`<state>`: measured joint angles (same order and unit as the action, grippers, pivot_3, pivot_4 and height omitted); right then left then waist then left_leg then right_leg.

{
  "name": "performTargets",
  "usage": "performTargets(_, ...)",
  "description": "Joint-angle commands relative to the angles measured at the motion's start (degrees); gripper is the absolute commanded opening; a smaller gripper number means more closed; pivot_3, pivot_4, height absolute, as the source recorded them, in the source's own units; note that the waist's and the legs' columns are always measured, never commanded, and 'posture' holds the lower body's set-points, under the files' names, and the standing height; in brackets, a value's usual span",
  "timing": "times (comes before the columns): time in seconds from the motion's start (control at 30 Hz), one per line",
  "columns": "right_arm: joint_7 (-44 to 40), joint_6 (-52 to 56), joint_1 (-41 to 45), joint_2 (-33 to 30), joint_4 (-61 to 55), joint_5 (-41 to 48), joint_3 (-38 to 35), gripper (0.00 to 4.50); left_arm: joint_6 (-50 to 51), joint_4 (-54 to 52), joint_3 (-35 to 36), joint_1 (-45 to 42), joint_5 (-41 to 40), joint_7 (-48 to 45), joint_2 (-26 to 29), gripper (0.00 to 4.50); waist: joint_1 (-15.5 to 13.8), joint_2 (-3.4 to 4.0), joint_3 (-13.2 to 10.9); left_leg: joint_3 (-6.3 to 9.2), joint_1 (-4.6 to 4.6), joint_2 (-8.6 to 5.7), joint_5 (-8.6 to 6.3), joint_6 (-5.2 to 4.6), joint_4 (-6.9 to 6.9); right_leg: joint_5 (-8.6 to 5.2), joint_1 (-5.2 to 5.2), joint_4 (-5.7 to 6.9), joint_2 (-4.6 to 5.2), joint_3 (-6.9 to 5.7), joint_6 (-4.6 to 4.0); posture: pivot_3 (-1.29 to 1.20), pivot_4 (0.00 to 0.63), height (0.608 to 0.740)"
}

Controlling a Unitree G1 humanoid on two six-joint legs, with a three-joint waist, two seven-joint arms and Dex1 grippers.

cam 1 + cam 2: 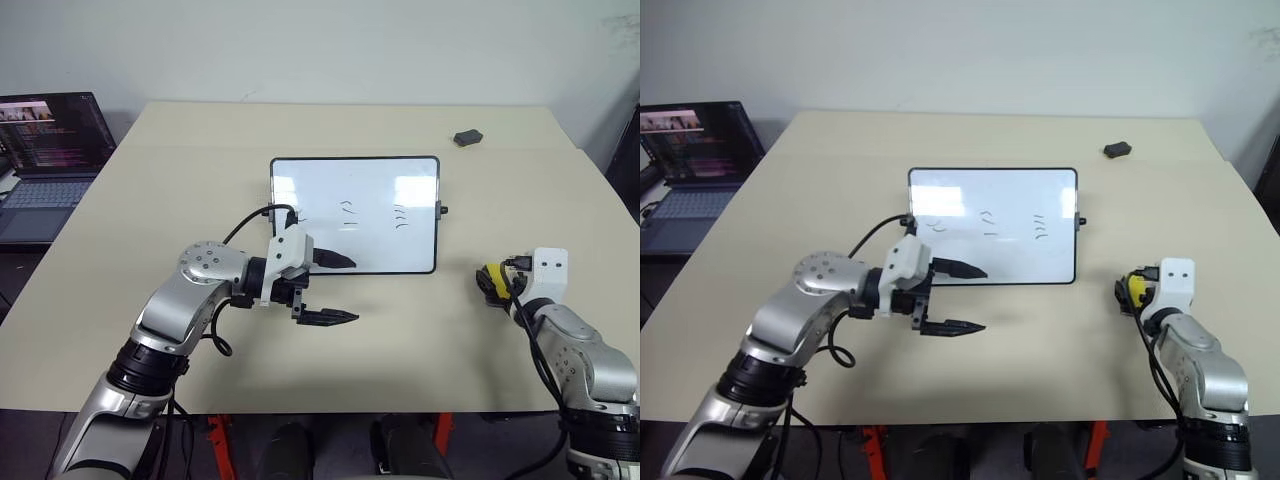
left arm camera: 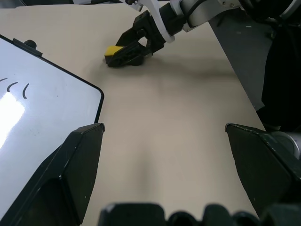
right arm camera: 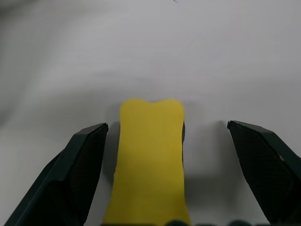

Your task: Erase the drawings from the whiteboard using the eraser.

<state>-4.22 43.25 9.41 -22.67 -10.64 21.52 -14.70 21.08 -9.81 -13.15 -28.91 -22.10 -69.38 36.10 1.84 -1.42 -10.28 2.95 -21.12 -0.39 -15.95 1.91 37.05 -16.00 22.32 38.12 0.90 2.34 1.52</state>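
Observation:
My right gripper's fingers surround the yellow eraser and should close now to catch it.
The whiteboard (image 1: 412, 250) lies flat in the middle of the table, with small black drawings (image 1: 346, 210) in three groups across its centre. My left gripper (image 1: 338, 290) is open at the board's near left corner, one finger over the board and the other over bare table. The yellow eraser (image 1: 490, 277) lies on the table to the right of the board. My right gripper (image 3: 168, 125) is open with a finger on either side of the eraser (image 3: 149, 155) and a gap at each side. The left wrist view shows the right gripper (image 2: 134, 44) around the eraser (image 2: 113, 50).
A small dark grey lump (image 1: 467, 137) sits at the far right of the table. An open laptop (image 1: 50, 150) stands on a lower surface to the left. The beige table (image 1: 200, 160) has bare room around the board.

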Motion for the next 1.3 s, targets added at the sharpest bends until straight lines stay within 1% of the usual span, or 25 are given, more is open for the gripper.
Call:
performTargets(0.03,-0.53,-1.96,1.58,0.09,-0.39,-0.23,-1.94,4.46,-0.02,-1.93,0.99,-0.04,-0.38,0.17,0.24,4.5,-0.03,0.0,0.0,0.0,0.0,0.0,0.0,0.0,0.0,0.0,0.0,0.0,0.0,0.0,0.0,0.0,0.15,0.74)
performTargets(0.33,-0.92,-2.6,2.14,0.2,1.21,-0.55,-2.54,4.46,0.58,-2.4,1.3,-0.04,-0.5,0.4,0.56,4.5,-0.04,0.0,0.0,0.01,0.0,-0.01,0.0,0.0,0.0,0.0,0.0,0.0,0.02,-0.01,0.0,0.0,0.15,0.74)
performTargets(0.4,-0.96,-2.39,2.12,0.21,1.34,-0.54,-2.61,4.09,0.77,-2.55,1.37,0.02,-0.54,0.4,0.64,4.5,-0.01,0.0,0.0,0.01,0.0,0.0,0.0,0.0,0.0,0.0,0.0,0.0,0.01,-0.01,0.0,0.0,0.15,0.74)
performTargets(0.47,-1.06,-2.12,2.15,0.3,1.4,-0.37,-2.62,3.58,0.9,-2.66,1.4,0.04,-0.57,0.42,0.66,4.5,0.0,0.0,0.0,0.0,0.0,0.0,0.0,0.0,0.0,0.0,0.0,0.0,0.01,-0.01,0.0,0.0,0.15,0.74)
performTargets(0.67,-1.52,-1.64,2.53,0.6,2.09,-0.45,-1.9,1.4,1.12,-2.79,1.52,0.31,-0.59,0.5,0.83,4.5,0.0,0.0,0.0,0.0,0.0,0.0,0.0,0.0,0.0,0.0,0.0,0.0,0.01,-0.01,0.0,0.0,0.15,0.74)
performTargets(0.7,-1.59,-1.57,2.55,0.62,2.15,-0.56,-1.73,1.23,1.27,-2.87,1.57,0.43,-0.64,0.58,0.89,4.5,0.0,0.0,0.0,0.0,0.0,0.0,0.0,0.0,0.0,0.0,0.0,0.0,0.01,0.0,0.0,0.0,0.15,0.74)
performTargets(0.87,-1.87,-2.81,2.55,0.8,1.16,-0.92,-1.91,1.2,4.22,-3.86,3.74,1.43,-2.01,3.3,1.01,4.5,0.01,0.0,0.0,0.01,0.0,0.0,0.0,0.0,0.0,0.0,0.0,0.0,0.01,0.0,0.0,0.0,0.15,0.74)
performTargets(0.97,-2.27,-4.38,1.41,0.74,-1.92,-0.74,-2.89,1.2,6.84,-5.09,6.06,2.66,-1.74,7.77,0.94,4.5,-0.01,0.0,0.0,0.02,0.0,0.0,0.0,0.0,0.0,0.0,0.0,0.01,0.02,-0.02,0.0,0.0,0.15,0.74)
performTargets(1.1,-3.98,-8.35,-2.37,-0.02,-8.86,-2.0,-1.97,1.2,10.6,-7.6,9.37,4.48,-0.86,17.06,-1.06,4.5,-0.1,0.0,0.0,0.06,-0.01,0.0,0.0,0.0,-0.01,-0.01,0.0,-0.01,0.05,-0.03,0.01,0.0,0.15,0.74)
performTargets(1.2,-4.3,-12.06,-2.72,0.47,-12.54,-3.71,-0.83,1.2,12.72,-9.99,9.44,5.03,-0.02,21.43,-1.74,4.5,-0.09,0.0,0.0,0.05,-0.02,-0.01,0.0,0.0,0.01,0.0,0.0,0.0,0.07,-0.02,0.02,0.0,0.15,0.74)
performTargets(1.3,-5.25,-17.43,0.86,1.69,-13.99,-5.67,3.1,1.2,13.53,-11.67,8.04,4.98,1.02,23.36,-1.63,4.5,0.16,0.0,0.0,0.03,0.03,-0.01,0.0,0.01,0.02,0.02,-0.01,0.03,0.07,-0.01,0.04,0.0,0.15,0.74)
